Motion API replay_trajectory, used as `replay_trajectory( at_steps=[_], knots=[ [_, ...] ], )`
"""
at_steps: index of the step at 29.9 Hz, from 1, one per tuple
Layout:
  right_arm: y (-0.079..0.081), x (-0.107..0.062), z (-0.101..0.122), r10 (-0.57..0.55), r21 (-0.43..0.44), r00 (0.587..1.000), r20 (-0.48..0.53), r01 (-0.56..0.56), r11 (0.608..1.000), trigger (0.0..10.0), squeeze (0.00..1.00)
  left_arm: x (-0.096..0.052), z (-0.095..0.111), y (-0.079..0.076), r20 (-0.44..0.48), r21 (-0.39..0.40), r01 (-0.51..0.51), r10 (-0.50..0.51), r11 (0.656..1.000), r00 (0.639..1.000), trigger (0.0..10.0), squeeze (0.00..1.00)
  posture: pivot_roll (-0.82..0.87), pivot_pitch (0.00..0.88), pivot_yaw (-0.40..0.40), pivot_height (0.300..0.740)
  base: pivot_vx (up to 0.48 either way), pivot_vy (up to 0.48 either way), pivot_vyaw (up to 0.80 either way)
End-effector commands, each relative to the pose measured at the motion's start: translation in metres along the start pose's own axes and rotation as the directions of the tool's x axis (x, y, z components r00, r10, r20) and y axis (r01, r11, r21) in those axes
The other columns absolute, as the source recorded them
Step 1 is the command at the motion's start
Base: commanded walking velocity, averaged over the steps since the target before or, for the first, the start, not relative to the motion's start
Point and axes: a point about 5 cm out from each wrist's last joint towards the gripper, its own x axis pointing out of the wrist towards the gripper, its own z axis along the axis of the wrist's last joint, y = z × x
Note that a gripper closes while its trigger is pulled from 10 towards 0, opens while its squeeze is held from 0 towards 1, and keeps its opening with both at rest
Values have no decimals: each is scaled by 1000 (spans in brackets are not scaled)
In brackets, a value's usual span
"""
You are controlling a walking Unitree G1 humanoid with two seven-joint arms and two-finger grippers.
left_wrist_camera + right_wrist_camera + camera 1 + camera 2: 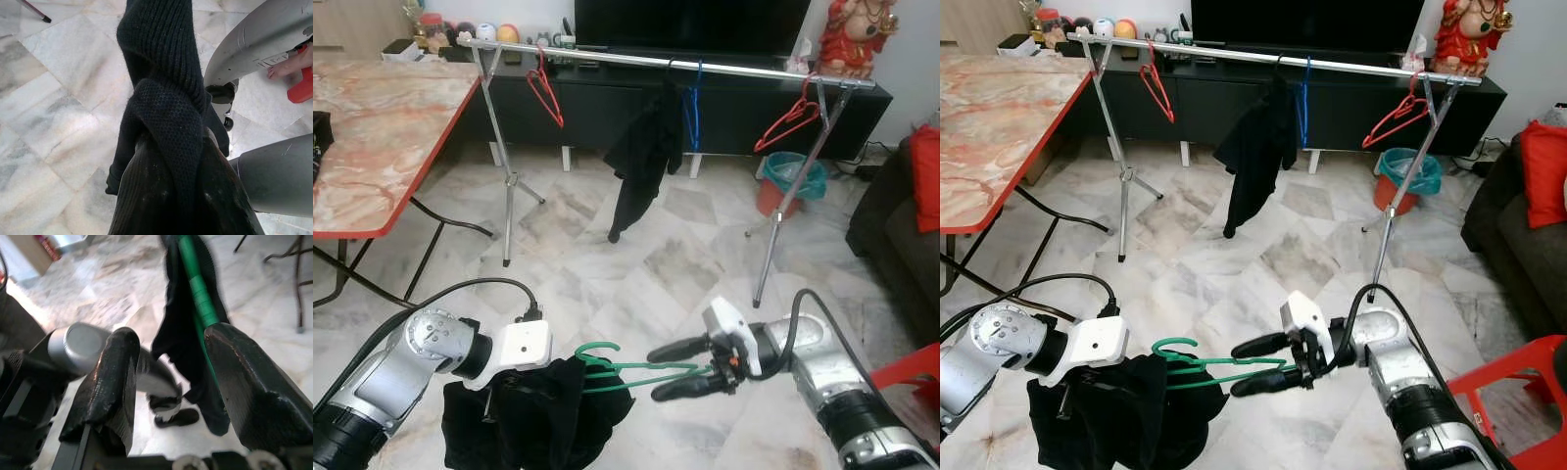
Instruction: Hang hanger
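Observation:
My right gripper needs to grab the hanger's bare green end point(703, 370) next, because black cloth is bunched around the hanger's other end. Then it can pull the hanger out of the cloth.
A green hanger point(641, 372) carries a black garment point(548, 421) low in front of me, its hook point(597, 349) curling upward. My left gripper point(521, 380) is buried in the bunched cloth and holds it off the floor; black knit point(166, 112) covers its fingers in the left wrist view. My right gripper point(681, 368) stands open, one finger above and one below the hanger's right end. The green bar point(195, 289) runs beside one finger point(244, 382). The silver rack rail point(724, 65) spans the room ahead.
On the rail hang two red hangers point(546, 93) point(788, 122) and a blue hanger point(693, 108) beside a black garment point(641, 157). A marble table point(372, 127) stands left, a teal bin point(793, 176) and dark sofa point(901, 235) right, a red stool point(911, 377) near my right arm.

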Motion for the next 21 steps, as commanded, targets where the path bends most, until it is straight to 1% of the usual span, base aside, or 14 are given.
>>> replay_trajectory(
  at_steps=[1, 13, 15, 18, 21],
  knots=[
    [2, 2, 7, 29, -52, 999, -13, -29, 998, 10000, 0, -2, 16, 6, 25, 53, -6, 4, 999, 1000, 10000, 0, 22, 0, -56, 740, 0, 0, 0],
    [2, 4, 12, 45, -83, 998, -34, -48, 995, 10000, 0, 6, 31, 7, 75, 78, 16, -22, 997, 997, 10000, 0, 20, 0, -61, 740, 0, 0, 0],
    [1, 4, 12, 30, -97, 999, -40, -33, 995, 10000, 0, 7, 34, 7, 80, 89, 19, -26, 996, 996, 10000, 0, 16, 0, -63, 740, 0, 0, 0],
    [-3, 6, 12, -22, -118, 999, -34, 18, 993, 10000, 0, 9, 39, 7, 88, 99, 22, -31, 995, 996, 10000, 0, 17, 0, -64, 740, 0, 0, 0],
    [-3, 7, 12, -23, -117, 999, -35, 19, 993, 10000, 0, 10, 40, 7, 90, 102, 22, -31, 995, 995, 10000, 0, 18, 0, -64, 740, 0, 0, 0]
  ],
)
